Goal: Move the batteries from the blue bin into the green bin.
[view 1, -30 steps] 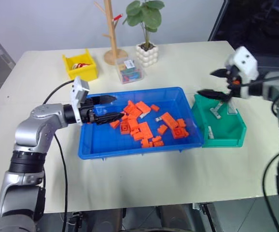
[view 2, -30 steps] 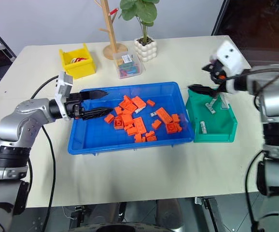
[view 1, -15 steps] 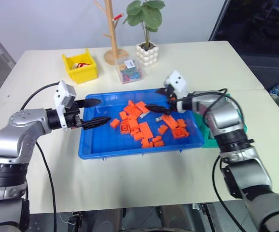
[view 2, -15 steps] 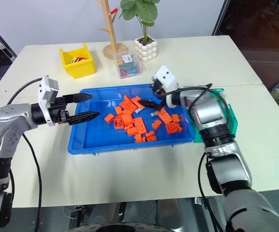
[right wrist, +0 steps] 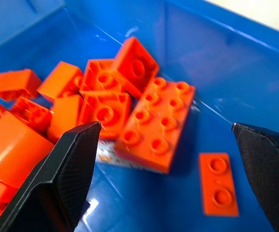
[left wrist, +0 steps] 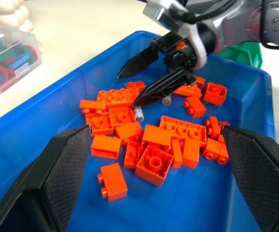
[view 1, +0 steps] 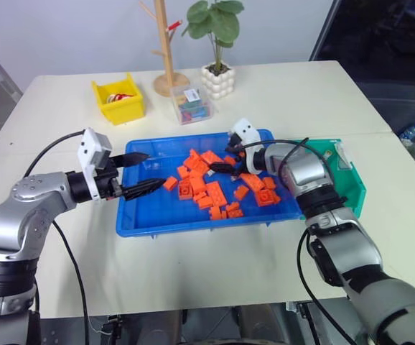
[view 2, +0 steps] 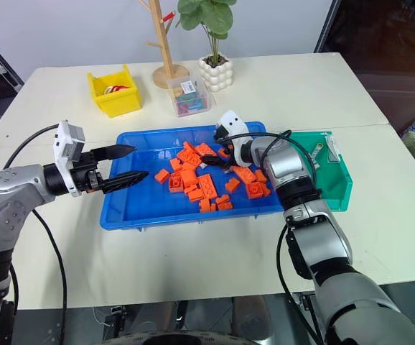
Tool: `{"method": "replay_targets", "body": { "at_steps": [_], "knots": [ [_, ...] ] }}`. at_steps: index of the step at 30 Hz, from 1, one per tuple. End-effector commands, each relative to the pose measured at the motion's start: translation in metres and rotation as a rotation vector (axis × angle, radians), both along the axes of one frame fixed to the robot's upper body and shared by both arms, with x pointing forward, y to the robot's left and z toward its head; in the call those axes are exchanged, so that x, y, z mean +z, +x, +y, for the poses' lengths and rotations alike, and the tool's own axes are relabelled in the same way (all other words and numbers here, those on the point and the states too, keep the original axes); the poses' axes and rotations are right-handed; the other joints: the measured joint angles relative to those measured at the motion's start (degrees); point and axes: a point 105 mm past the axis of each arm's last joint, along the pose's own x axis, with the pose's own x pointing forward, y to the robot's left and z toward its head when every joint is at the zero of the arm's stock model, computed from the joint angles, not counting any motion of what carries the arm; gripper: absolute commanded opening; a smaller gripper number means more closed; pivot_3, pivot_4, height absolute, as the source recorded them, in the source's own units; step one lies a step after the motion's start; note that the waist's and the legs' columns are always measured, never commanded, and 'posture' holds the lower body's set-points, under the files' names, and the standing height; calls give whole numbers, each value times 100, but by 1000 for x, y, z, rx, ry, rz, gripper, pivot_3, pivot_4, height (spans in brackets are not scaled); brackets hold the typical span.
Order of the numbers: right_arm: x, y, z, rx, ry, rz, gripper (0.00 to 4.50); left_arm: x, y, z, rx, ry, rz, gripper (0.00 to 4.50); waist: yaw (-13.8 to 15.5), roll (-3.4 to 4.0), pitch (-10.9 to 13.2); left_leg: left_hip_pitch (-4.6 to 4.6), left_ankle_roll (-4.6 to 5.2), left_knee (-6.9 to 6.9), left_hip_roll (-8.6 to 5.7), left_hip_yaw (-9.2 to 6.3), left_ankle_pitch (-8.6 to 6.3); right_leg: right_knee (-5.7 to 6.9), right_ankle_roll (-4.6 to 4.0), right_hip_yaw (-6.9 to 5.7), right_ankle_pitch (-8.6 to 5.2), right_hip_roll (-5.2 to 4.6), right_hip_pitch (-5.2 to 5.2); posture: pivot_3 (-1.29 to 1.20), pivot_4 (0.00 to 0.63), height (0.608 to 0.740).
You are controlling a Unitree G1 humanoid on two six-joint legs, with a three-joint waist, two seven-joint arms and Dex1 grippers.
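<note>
The right gripper grabs the flat orange brick by its long sides next, to uncover the battery [right wrist: 119, 158] tucked under the brick.
The blue bin [view 1: 193, 228] sits mid-table with a heap of orange bricks [view 1: 209, 188] in it. My right gripper [view 1: 218, 159] is open, low over the far side of the heap. In the left wrist view its fingertips [left wrist: 133, 102] sit right by a small silver-grey battery [left wrist: 138, 112]. The right wrist view has a battery [right wrist: 114, 157] mostly tucked under an orange brick. At the bin's left rim my left gripper [view 1: 156, 169] hovers open and empty. To the right stands the green bin [view 1: 347, 183], partly behind my right arm, with batteries [view 2: 330, 154] at its far end.
Behind the blue bin are a yellow bin [view 1: 119, 98], a small clear box [view 1: 192, 105] of coloured pieces, a potted plant [view 1: 218, 79] and a wooden stand [view 1: 168, 72]. Bare tabletop [view 1: 207, 273] lies in front.
My right gripper has swung left and down from above the green bin into the blue bin, staying open. The left gripper has drawn back toward the bin's left rim.
</note>
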Motion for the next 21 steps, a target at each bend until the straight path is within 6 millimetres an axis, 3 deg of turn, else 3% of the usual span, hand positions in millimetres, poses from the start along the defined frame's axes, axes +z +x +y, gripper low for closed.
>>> {"method": "replay_targets", "body": {
  "at_steps": [1,11,14,18,19,21],
  "knots": [
    [18,3,8,27,5,-59,4465,13,-3,-1,-9,2,-50,4500,2,0,0,0,0,0,0,0,0,0,0,0,0,0,0,0,150,740],
    [9,-1,17,56,-15,-42,4465,14,-2,-4,-13,-5,-57,4500,5,0,0,0,0,0,0,0,0,0,0,0,0,0,0,0,150,740],
    [8,-1,18,59,-14,-37,3584,13,-2,-4,-10,-7,-58,4500,6,0,0,0,0,1,0,0,0,0,0,0,0,0,0,0,150,740],
    [9,0,19,63,-12,-36,1483,12,-2,-3,-4,-11,-58,4500,5,0,0,0,0,0,0,0,0,0,0,0,0,0,0,0,150,740],
    [10,0,19,61,-12,-39,1140,12,-2,-3,-2,-11,-58,4500,5,0,0,0,0,0,0,0,0,0,0,0,0,0,0,0,150,740],
    [12,1,19,58,-12,-43,1140,12,-2,-3,0,-13,-59,4500,5,0,0,0,0,0,0,0,0,0,0,0,0,0,0,0,150,740]
  ]
}}
